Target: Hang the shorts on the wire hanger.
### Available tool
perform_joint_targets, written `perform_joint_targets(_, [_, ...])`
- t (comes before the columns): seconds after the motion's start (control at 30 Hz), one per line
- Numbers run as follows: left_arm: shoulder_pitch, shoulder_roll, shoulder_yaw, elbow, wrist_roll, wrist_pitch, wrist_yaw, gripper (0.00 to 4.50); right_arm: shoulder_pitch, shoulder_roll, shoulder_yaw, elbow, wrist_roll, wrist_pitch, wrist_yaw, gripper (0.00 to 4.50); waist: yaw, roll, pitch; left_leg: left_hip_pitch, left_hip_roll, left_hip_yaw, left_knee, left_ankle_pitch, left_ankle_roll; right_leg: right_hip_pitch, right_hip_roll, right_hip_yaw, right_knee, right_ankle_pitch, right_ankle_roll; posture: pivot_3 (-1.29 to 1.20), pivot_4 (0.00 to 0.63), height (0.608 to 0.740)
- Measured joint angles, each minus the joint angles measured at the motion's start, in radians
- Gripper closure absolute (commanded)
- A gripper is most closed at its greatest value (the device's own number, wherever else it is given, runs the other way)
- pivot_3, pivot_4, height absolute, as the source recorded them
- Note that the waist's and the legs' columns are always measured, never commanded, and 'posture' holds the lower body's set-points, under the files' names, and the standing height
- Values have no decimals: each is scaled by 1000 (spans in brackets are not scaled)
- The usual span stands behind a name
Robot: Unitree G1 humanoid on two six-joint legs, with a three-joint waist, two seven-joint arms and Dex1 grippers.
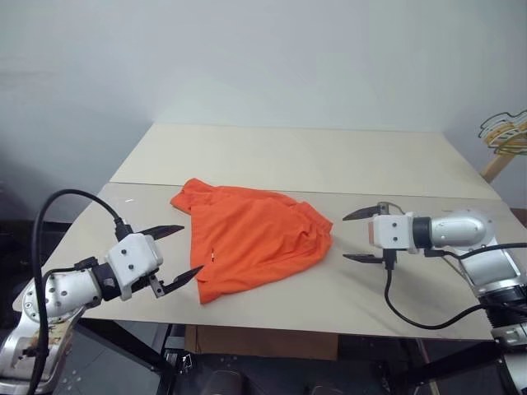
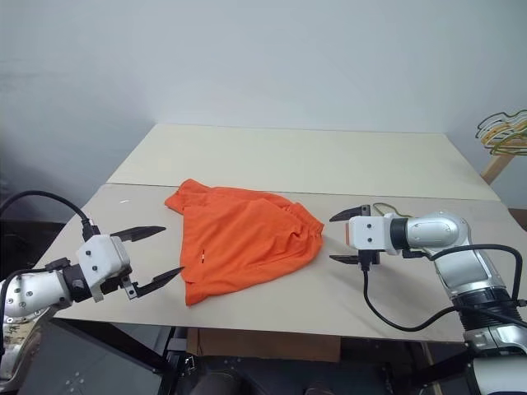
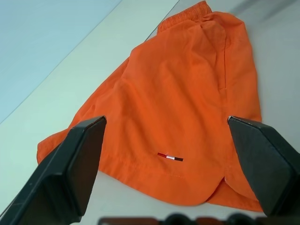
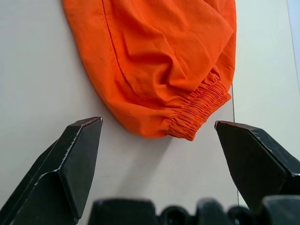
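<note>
I will next pick up the shorts with my right gripper by their gathered waistband [image 1: 319, 219] [image 4: 201, 110], where the waistband's edge puckers up.
The bright orange shorts [image 1: 255, 234] lie crumpled flat on the near part of the table, their gathered waistband [image 4: 201, 110] at the right end. My left gripper [image 1: 192, 248] hovers just left of the shorts' near left corner, open, nothing between its black fingers. My right gripper [image 1: 344, 238] is a short gap to the right of the waistband, pointing at it, also open and empty. In the left wrist view the shorts [image 3: 187, 93] spread out ahead of the open fingers. The wire hangers are in view at the far right edge.
The pale table [image 1: 288, 156] is made of two boards meeting in a seam behind the shorts. A bunch of pale yellowish-green wire hangers [image 1: 506, 132] hangs on a wooden stand at the far right edge. A black cable trails from each wrist.
</note>
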Motion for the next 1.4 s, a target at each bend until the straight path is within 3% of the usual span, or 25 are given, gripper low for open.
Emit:
perform_joint_targets(0.33, [68,49,-43,4,19,0,-65,0,-53,37,36,54,-85,-37,-49,44,-64,0,0,1,2,1,0,0,0,0,1,0,0,-1,-2,126,0,740])
perform_joint_targets(0.47, [71,75,-43,7,16,-1,-101,0,-114,58,100,156,-242,-157,-157,44,-82,0,0,1,2,3,0,1,-1,0,2,0,1,-1,-5,104,0,740])
perform_joint_targets(0.73, [44,85,-45,28,6,-1,-131,0,-364,93,287,452,-657,-504,-525,44,-125,0,0,0,3,5,-1,2,-4,-4,3,2,4,0,-5,101,0,740])
perform_joint_targets(0.9, [52,81,-44,24,-3,0,-129,0,-452,125,419,542,-912,-609,-809,44,-135,0,0,0,3,4,-1,2,-4,-10,3,7,11,0,-5,105,0,740])
perform_joint_targets(1.17, [83,62,-46,21,-2,-1,-117,0,-564,229,614,699,-1207,-609,-1241,44,-152,0,0,2,3,4,-1,5,-8,-11,6,9,17,-2,-9,107,0,740])
perform_joint_targets(1.4, [89,53,-48,20,-1,-2,-111,0,-645,331,722,841,-1314,-539,-1467,44,-155,0,0,2,5,2,-2,6,-10,-12,11,10,19,0,-8,125,0,740])
